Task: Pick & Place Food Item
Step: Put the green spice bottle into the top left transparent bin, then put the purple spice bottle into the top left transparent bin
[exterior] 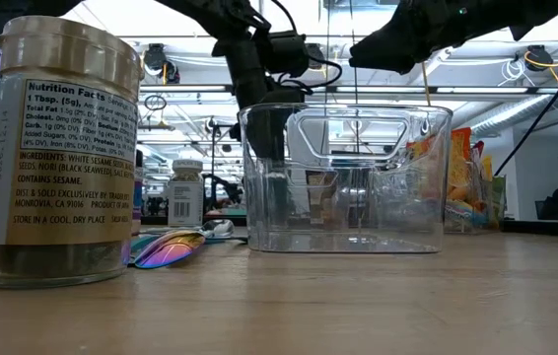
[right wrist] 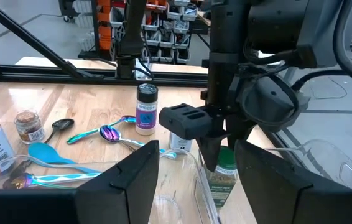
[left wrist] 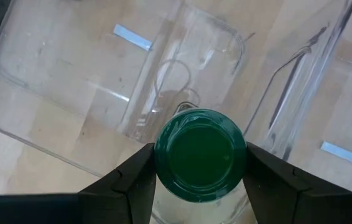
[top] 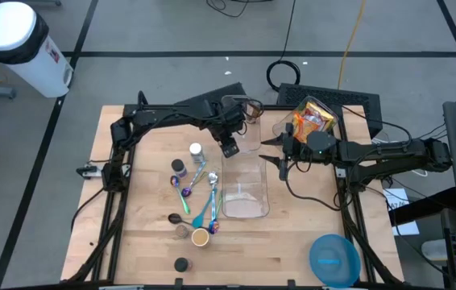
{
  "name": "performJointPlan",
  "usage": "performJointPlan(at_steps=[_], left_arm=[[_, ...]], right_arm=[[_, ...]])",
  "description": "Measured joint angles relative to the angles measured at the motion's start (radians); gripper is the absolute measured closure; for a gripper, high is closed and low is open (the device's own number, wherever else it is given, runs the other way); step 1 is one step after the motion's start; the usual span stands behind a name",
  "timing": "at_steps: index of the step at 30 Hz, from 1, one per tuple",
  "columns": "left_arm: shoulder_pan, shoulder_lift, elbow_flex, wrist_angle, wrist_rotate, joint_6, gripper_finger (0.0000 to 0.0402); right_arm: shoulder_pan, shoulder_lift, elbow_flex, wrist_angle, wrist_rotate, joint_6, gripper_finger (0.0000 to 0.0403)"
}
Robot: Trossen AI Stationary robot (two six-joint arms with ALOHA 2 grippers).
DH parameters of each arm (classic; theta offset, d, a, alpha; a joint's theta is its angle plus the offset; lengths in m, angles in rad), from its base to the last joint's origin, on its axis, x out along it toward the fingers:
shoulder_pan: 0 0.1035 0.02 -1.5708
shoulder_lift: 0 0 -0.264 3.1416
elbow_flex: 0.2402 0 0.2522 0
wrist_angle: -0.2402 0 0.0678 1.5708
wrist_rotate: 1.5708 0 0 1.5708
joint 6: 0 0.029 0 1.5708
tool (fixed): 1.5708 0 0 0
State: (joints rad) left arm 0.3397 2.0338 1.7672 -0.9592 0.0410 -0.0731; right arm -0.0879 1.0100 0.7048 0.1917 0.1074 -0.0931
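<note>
The green-capped spice jar (left wrist: 201, 155) is low inside the clear bin's sides and would stand, so it is now time for my left gripper to release it.
A clear plastic bin (top: 245, 187) stands mid-table; it also shows in the low view (exterior: 346, 177). My left gripper (top: 228, 147) is shut on a green-capped spice jar (right wrist: 223, 177) in the far one of two clear bins, at its near left corner, reaching down from above. In the left wrist view the green cap (left wrist: 201, 154) fills the gap between my fingers. My right gripper (top: 281, 153) is open and empty, level, just off the far bin's right side, facing the jar. Whether the jar's bottom touches the bin floor, I cannot tell. My left gripper pinches the jar's green cap (left wrist: 163, 155) by its round sides between the two fingers (left wrist: 132, 183). The fingers come from above, pointing down. The jar hangs upright below them, inside the bin beside its wall.
Left of the bins lie colourful spoons (top: 200, 192), spice jars (top: 196, 151) and small pots (top: 181, 263). A third clear container (top: 248, 133) and a snack bag (top: 312, 121) stand at the far edge. A blue bowl (top: 333, 258) is near right. A sesame jar (exterior: 62, 148) stands close in the low view.
</note>
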Motion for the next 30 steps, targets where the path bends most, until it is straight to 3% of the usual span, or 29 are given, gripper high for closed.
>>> performJointPlan(at_steps=[3, 9, 12, 21, 27, 30], left_arm=[[-0.001, 0.0, 0.0, 0.007, 0.0, 0.009, 0.0192], [-0.003, 0.0, 0.0, 0.041, 0.0, 0.012, 0.0055], [-0.002, 0.0, 0.0, 0.049, 0.0, 0.012, 0.0014], [0.012, -0.103, 0.006, 0.011, 0.004, 0.039, 0.0061], [0.012, -0.285, -0.002, -0.031, 0.003, 0.046, 0.0079], [-0.009, -0.398, -0.065, -0.017, 0.001, 0.07, 0.0082]], right_arm=[[0.0, 0.0, 0.0, 0.0, 0.0, 0.0, 0.0202], [0.0, 0.0, 0.0, -0.001, 0.0, -0.001, 0.0202], [0.0, 0.0, 0.0, -0.001, 0.0, -0.001, 0.0202], [0.0, 0.0, 0.0, -0.009, 0.0, -0.001, 0.0202], [0.0, 0.0, 0.0, -0.032, 0.0, 0.002, 0.0202], [0.003, 0.0, 0.0, -0.055, -0.002, 0.003, 0.0202]])
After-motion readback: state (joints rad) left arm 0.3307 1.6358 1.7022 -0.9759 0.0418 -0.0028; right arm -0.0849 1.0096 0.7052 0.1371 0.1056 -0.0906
